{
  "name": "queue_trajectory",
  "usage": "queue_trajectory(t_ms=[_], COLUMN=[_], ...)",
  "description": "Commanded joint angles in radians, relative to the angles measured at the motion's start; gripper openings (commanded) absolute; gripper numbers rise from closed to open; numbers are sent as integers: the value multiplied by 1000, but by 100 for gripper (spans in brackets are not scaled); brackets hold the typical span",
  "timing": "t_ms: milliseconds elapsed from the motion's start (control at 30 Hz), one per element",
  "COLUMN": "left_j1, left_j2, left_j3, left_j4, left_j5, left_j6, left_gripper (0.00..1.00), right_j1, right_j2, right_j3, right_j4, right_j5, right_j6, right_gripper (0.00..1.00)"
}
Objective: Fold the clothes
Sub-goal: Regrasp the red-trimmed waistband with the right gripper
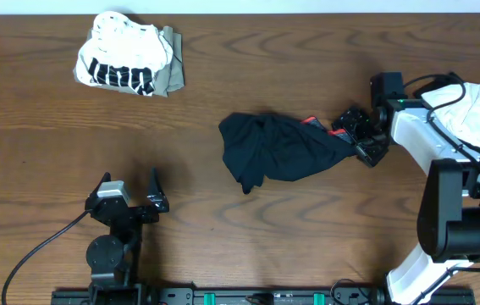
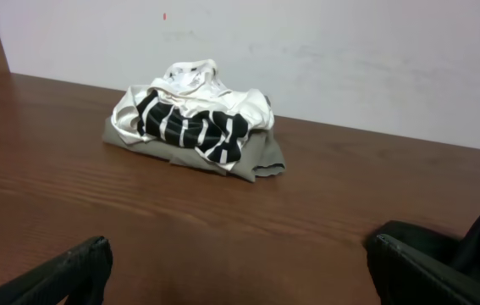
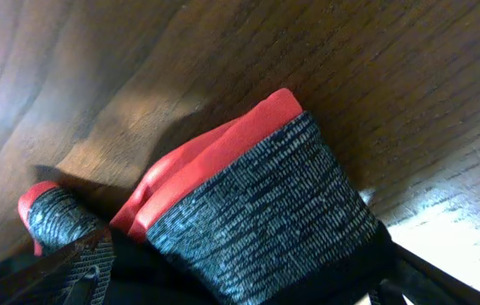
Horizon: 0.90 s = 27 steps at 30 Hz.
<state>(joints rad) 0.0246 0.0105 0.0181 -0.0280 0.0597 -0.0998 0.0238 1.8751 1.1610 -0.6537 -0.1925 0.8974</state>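
The bunched cloth needs to be lifted and spread for folding. My right gripper should next grab the black trousers (image 1: 278, 148) by the grey waistband (image 1: 342, 137).
The black trousers (image 1: 278, 148) lie bunched at the table's centre right, tapering towards my right gripper (image 1: 351, 135). In the right wrist view their grey waistband (image 3: 256, 212) with its red-orange edge (image 3: 214, 148) fills the gap between the fingers of the right gripper (image 3: 240, 284). Its jaws stand wide apart around the band. My left gripper (image 1: 129, 182) rests open near the front left, with nothing between its fingers (image 2: 79, 271). A pile of other clothes (image 1: 129, 63), a white black-printed top on an olive piece (image 2: 193, 119), sits at the back left.
The right arm's white base (image 1: 460, 212) stands at the right front edge. The left arm's base and cable (image 1: 45, 246) are at the front left. A light wall (image 2: 307, 51) rises behind the table's far edge.
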Motion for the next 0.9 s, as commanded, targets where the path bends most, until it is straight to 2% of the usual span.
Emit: queue_trajectory(t_ms=[0, 67, 333, 367, 467, 600, 633, 867], left_j1=[3, 3, 3, 3, 3, 3, 3, 3], left_j2=[-6, -6, -6, -6, -6, -6, -6, -6], left_j3=[-14, -14, -14, -14, -14, -14, -14, -14], left_j4=[-39, -39, -39, -39, -39, -39, -39, -39], left_j5=[-1, -1, -1, -1, -1, -1, -1, -1], left_j6=[13, 13, 13, 13, 13, 13, 13, 13], left_gripper=[98, 98, 98, 98, 98, 98, 98, 98], right_j1=[6, 6, 8, 9, 13, 14, 14, 31], right_j2=[8, 8, 8, 8, 7, -22, -35, -211], right_j3=[-2, -2, -2, -2, -2, 3, 8, 79], right_j4=[0, -5, -29, -31, -32, -41, -45, -111], right_j5=[-6, -6, 10, 9, 8, 9, 9, 8], right_j6=[15, 15, -19, -24, -40, -86, -96, -165], right_gripper=[90, 87, 56, 50, 25, 4, 1, 1])
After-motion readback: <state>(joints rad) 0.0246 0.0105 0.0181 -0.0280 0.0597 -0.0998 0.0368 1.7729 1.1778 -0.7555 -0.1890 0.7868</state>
